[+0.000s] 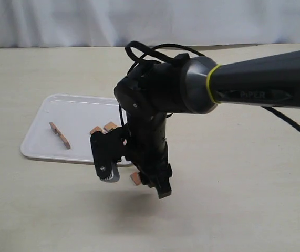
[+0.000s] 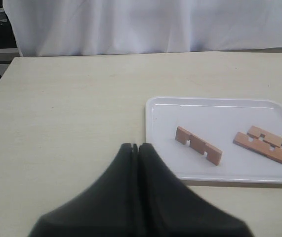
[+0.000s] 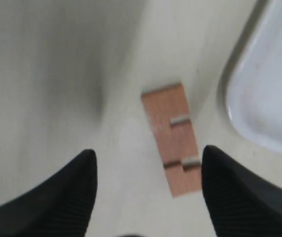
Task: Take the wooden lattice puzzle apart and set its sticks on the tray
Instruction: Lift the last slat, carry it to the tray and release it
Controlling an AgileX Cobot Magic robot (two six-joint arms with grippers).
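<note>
The robot's right gripper will go lower before it closes, because its fingers are still above the reddish-brown stick (image 1: 135, 178) (image 3: 173, 140).
No interlocked lattice puzzle shows; only separate reddish-brown sticks are in view. One notched stick (image 2: 198, 145) lies alone on the white tray (image 2: 160, 106), and two more sticks (image 2: 265, 143) lie side by side further along it. A last stick (image 3: 173, 136) lies flat on the table just off the tray's corner (image 3: 259, 98). My right gripper (image 3: 148, 158) hangs open above it, the stick nearer one finger. In the exterior view that gripper (image 1: 135, 185) points down at the stick (image 1: 135, 178) by the tray's front edge (image 1: 50, 155). My left gripper (image 2: 135, 146) is shut and empty, well back from the tray.
The right arm (image 1: 244, 89) reaches across the middle of the beige table and hides part of the tray's right end. A white curtain (image 1: 139, 21) backs the table. The left arm is out of the exterior view.
</note>
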